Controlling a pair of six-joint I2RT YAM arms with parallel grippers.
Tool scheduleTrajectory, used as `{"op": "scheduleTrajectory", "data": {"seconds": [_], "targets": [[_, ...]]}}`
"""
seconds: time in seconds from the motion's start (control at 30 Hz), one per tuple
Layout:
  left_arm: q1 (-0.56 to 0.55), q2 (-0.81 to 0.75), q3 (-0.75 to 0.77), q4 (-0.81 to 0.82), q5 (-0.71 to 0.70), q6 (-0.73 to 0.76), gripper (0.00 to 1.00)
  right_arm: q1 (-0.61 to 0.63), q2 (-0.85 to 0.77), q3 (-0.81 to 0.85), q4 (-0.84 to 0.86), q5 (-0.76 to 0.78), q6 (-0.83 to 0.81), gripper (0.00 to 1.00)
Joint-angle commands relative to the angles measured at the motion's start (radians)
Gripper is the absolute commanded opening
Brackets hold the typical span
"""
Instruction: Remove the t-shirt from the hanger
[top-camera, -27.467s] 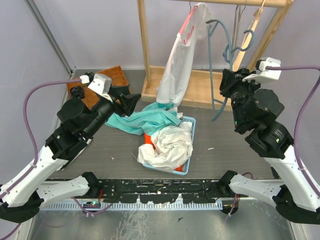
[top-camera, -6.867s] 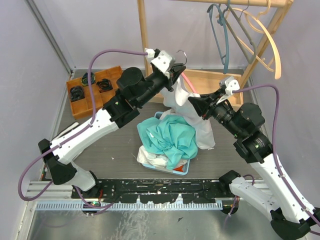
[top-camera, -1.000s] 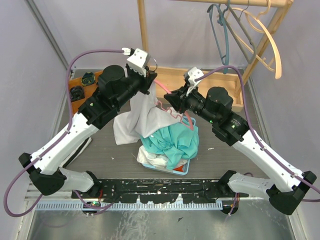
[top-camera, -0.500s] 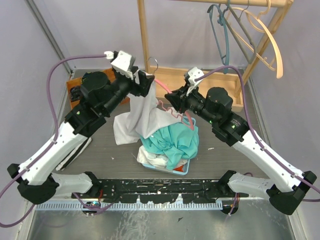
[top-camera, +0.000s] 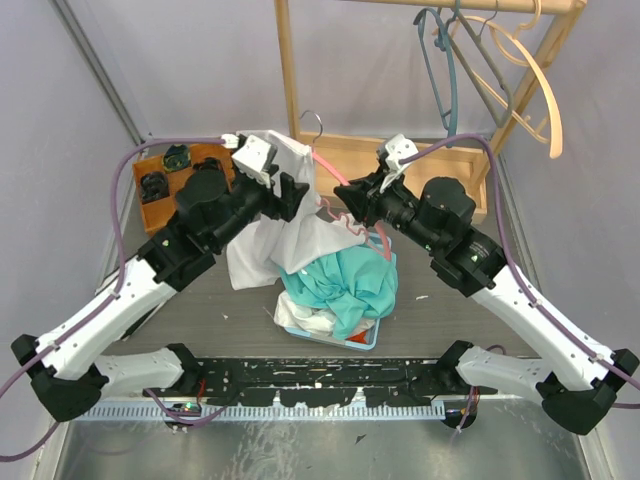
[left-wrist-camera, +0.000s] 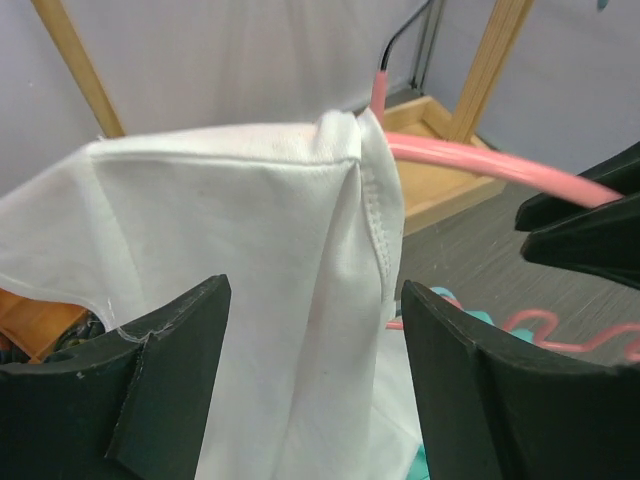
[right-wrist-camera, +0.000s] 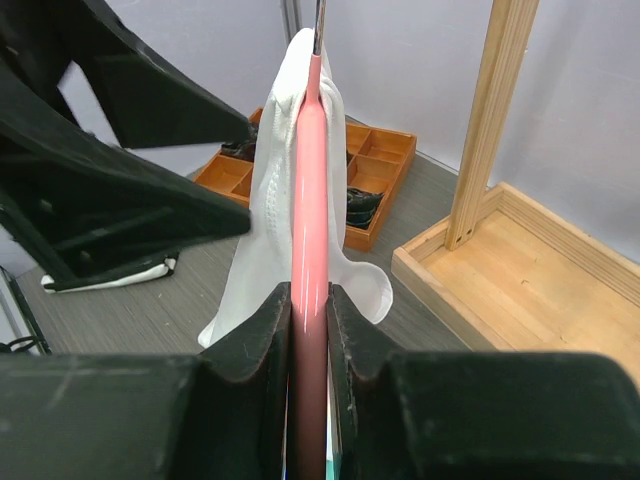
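Note:
The t-shirt should slip off the hanger, so I need to pinch only the white t-shirt's folded hem (right-wrist-camera: 269, 182) with my left gripper and leave out the pink bar (right-wrist-camera: 310, 180).
A white t-shirt (top-camera: 275, 235) hangs bunched on one arm of a pink hanger (top-camera: 335, 172), whose metal hook (top-camera: 312, 124) points up. My right gripper (top-camera: 352, 203) is shut on the hanger's pink bar (right-wrist-camera: 310, 180), with the shirt (right-wrist-camera: 268, 200) draped over the far end. My left gripper (top-camera: 293, 195) is open beside the shirt. In the left wrist view its black fingers (left-wrist-camera: 170, 350) stand wide apart with the shirt's folded hem (left-wrist-camera: 300, 260) in front of the gap, unpinched, and the hanger (left-wrist-camera: 470, 165) runs off to the right.
Below the hanger a blue tray (top-camera: 372, 335) holds a teal garment (top-camera: 345, 285) and white cloth. A wooden rack (top-camera: 290, 80) with spare hangers (top-camera: 450, 60) stands behind, and an orange compartment box (top-camera: 165, 175) at the back left.
My left gripper, shut on the shirt a second ago, has opened and let it go, then drawn back a little. The shirt stays on the hanger in my right gripper.

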Motion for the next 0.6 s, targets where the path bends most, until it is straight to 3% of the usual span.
{"op": "scheduleTrajectory", "data": {"seconds": [0.0,0.2,0.27,0.37,0.43,0.57], "targets": [[-0.002,0.027,-0.016,0.061,0.001,-0.005,0.76,0.003,-0.055,0.035,0.105,-0.009,0.010,0.01],[-0.001,0.069,-0.006,0.110,-0.052,0.060,0.69,0.005,-0.084,0.023,0.097,-0.016,0.012,0.01],[-0.003,0.082,0.009,0.110,-0.062,0.075,0.53,0.005,-0.092,0.019,0.093,-0.011,0.013,0.01],[-0.003,0.090,0.028,0.114,-0.069,0.087,0.18,0.004,-0.103,0.013,0.089,-0.001,0.010,0.01],[-0.001,0.091,0.037,0.114,-0.078,0.092,0.02,0.005,-0.110,0.008,0.085,0.003,0.010,0.01],[-0.001,0.077,0.045,0.124,-0.150,0.098,0.00,0.004,-0.124,0.001,0.072,0.015,0.007,0.01]]}}
